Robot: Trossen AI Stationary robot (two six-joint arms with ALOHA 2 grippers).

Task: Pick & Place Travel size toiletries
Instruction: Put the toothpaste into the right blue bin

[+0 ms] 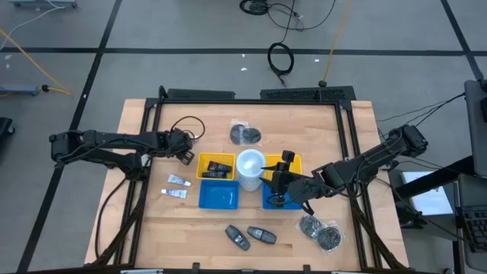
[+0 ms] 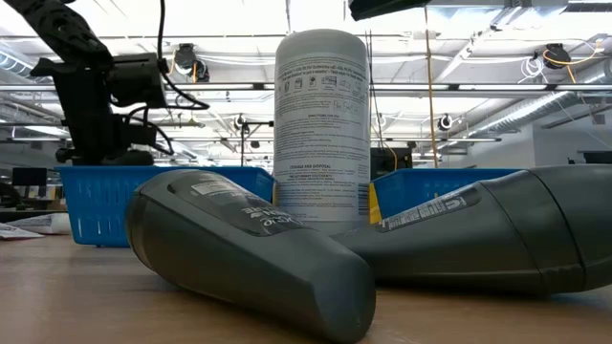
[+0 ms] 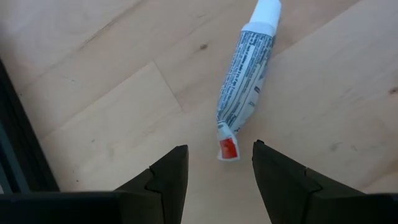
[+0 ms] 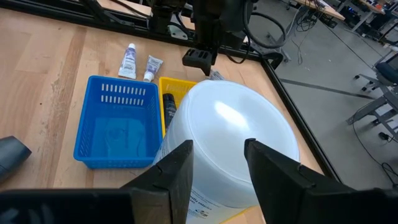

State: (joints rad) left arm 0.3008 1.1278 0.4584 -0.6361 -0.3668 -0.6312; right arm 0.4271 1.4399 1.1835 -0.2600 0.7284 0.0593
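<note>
The small white tube's white cap [image 3: 266, 14] should stay free for placing, so the left gripper should grab the tube by its red-marked crimped end [image 3: 227, 144] next.
A small white tube [image 3: 244, 81] with a white cap and a red mark at its crimped end lies flat on the wood. My left gripper [image 3: 219, 168] is open just above it, one finger on each side of the crimped end, touching nothing. In the high view this gripper [image 1: 185, 152] is left of the yellow bin. Two more tubes [image 1: 179, 180] [image 1: 174, 193] lie flat on the table left of the blue basket [image 1: 218, 196]; they also show in the right wrist view [image 4: 129, 61] [image 4: 152, 65]. My right gripper [image 1: 278, 183] is open and empty beside and above the white canister [image 4: 230, 137].
A yellow bin [image 1: 215, 167] holds black items. A second blue basket [image 1: 278, 199] and a yellow bin [image 1: 295, 162] stand right of the canister. Two black bottles [image 1: 237, 237] [image 1: 261, 235] lie near the front. Bags of dark round pads [image 1: 245, 135] [image 1: 323, 232] lie far in the middle and near the front on the right.
</note>
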